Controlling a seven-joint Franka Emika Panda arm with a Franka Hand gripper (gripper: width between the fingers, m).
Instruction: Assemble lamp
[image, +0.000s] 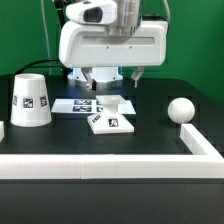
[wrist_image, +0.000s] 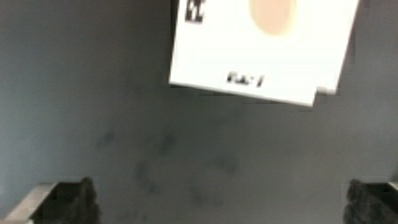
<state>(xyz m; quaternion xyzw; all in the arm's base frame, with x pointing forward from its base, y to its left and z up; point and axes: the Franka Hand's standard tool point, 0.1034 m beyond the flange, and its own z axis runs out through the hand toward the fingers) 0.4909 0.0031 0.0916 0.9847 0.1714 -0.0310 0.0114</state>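
Observation:
I should pick up the lamp base by its socket block (image: 110, 103) next. My gripper should then hold the lamp base firmly against the white wall beside the bulb (image: 180, 110).
The flat square lamp base (image: 111, 121) lies on the dark table near the middle, tags facing up. In the wrist view the base (wrist_image: 258, 50) shows as a white square with a tag and a round socket, apart from the fingers. The cone shade (image: 30, 100) stands at the exterior view's left. The ball-headed bulb (image: 180, 110) lies at the exterior view's right. My gripper (image: 112, 78) hangs above and in front of the base. In the wrist view the gripper (wrist_image: 217, 205) is open wide and empty, with only bare table between its dark fingertips (wrist_image: 63, 202).
The marker board (image: 76, 105) lies flat just behind the base toward the exterior view's left. A low white wall (image: 110, 165) runs along the table's front and another (image: 200, 140) along the exterior view's right, near the bulb.

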